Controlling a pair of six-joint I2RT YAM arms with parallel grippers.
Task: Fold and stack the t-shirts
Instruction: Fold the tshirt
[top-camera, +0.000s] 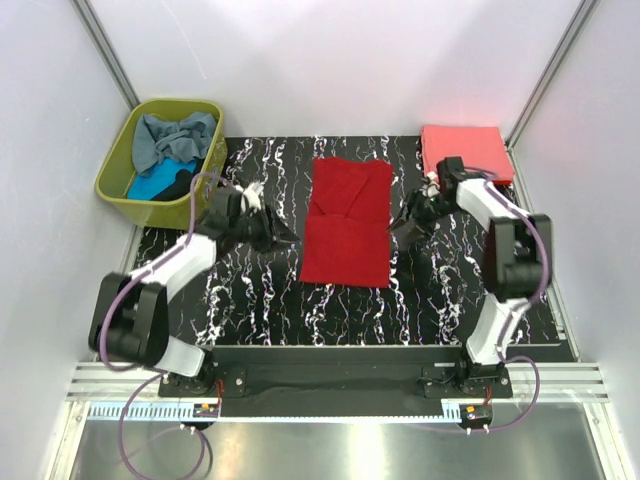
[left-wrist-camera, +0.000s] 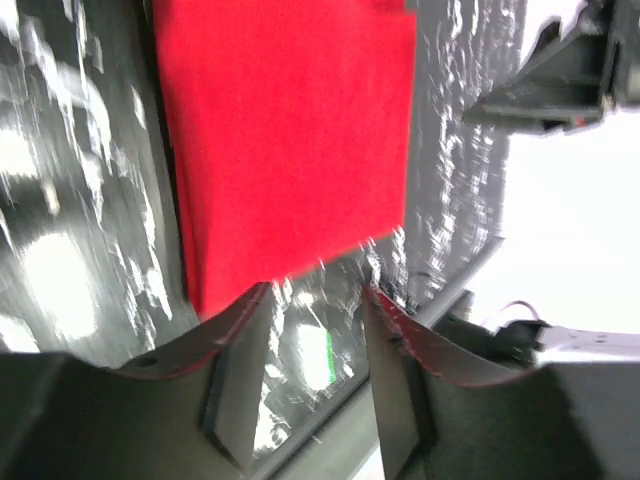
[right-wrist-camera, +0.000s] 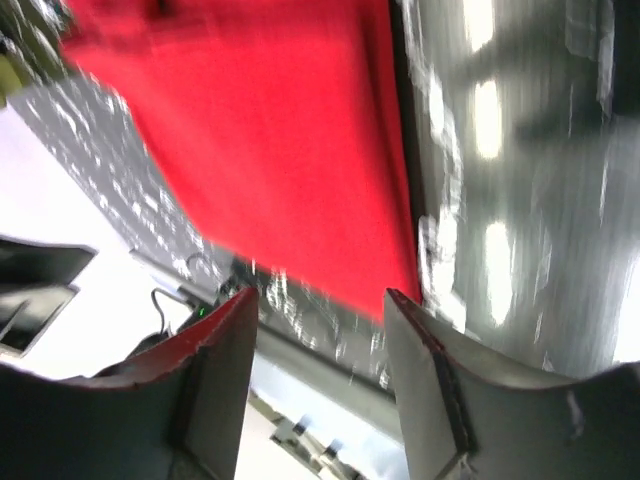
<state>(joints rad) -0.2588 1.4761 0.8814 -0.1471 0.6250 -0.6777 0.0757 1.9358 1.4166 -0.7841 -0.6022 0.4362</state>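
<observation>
The left gripper will next grab its near hem corner (top-camera: 305, 279) to fold the dark red t-shirt. The opposite corner (top-camera: 386, 284) stays free for the right gripper.
A dark red t-shirt (top-camera: 347, 222) lies folded into a long strip in the middle of the black marbled mat; it also shows in the left wrist view (left-wrist-camera: 290, 140) and the right wrist view (right-wrist-camera: 280, 130). A coral-pink t-shirt (top-camera: 461, 150) lies folded at the back right corner. Grey-blue (top-camera: 170, 136), turquoise (top-camera: 150, 184) and black (top-camera: 178, 186) t-shirts lie crumpled in the basket. My left gripper (top-camera: 288, 236) is open and empty just left of the red shirt. My right gripper (top-camera: 398, 224) is open and empty just right of it.
An olive-green plastic basket (top-camera: 118, 172) stands at the back left, on the mat's corner. The black marbled mat (top-camera: 250, 300) covers the table. White walls close in on both sides and the back.
</observation>
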